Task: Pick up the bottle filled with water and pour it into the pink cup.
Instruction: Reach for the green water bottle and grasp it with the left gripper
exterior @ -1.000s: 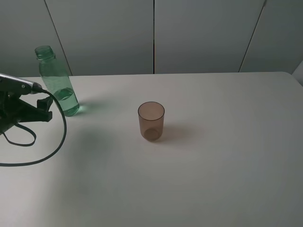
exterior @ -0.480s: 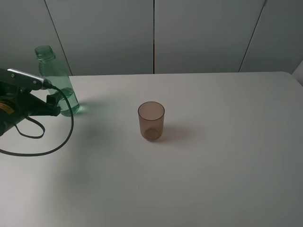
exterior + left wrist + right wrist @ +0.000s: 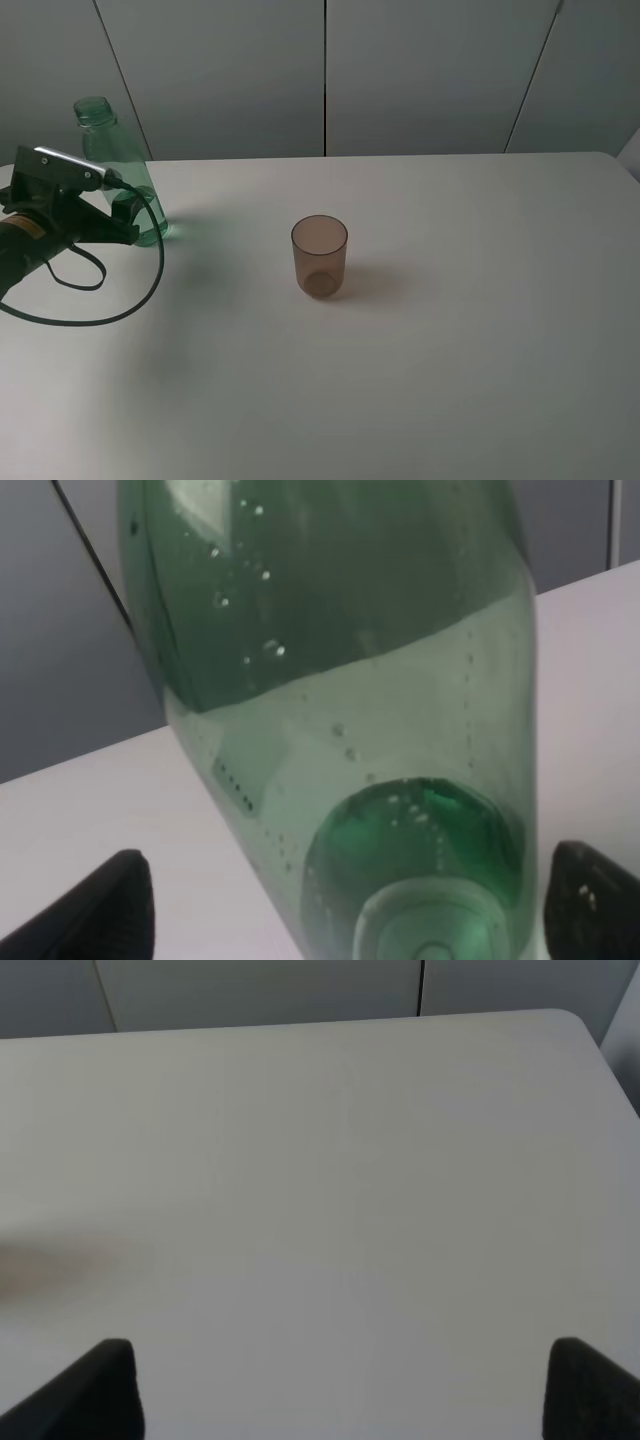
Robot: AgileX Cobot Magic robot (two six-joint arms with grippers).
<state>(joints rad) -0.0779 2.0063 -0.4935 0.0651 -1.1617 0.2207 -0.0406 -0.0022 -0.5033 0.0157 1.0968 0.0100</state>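
Observation:
My fingertips barely reach the near side of the bottle's lower part [image 3: 150, 216] [image 3: 400, 750], so my left gripper moves forward, before it closes on the bottle.
The bottle [image 3: 118, 170] is tall, green and transparent, with no cap and water in its lower part. It stands upright at the table's far left. My left gripper [image 3: 128, 222] is right at its lower part, open. In the left wrist view the bottle [image 3: 350, 710] fills the picture, and the left gripper [image 3: 345, 905] has a black fingertip showing on each side of its base, with a gap on both sides. The pink cup [image 3: 319, 255] stands upright and apart, near the table's middle. My right gripper [image 3: 345, 1390] is open over bare table, out of the exterior view.
The white table [image 3: 450, 330] has a grey panelled wall [image 3: 420, 70] behind it. A black cable [image 3: 100, 315] hangs in a loop from the left arm above the tabletop, in front of the bottle.
My left gripper has moved rightward and farther in, closing up on the bottle's lower part, its jaws staying open. The bottle and the cup have not moved.

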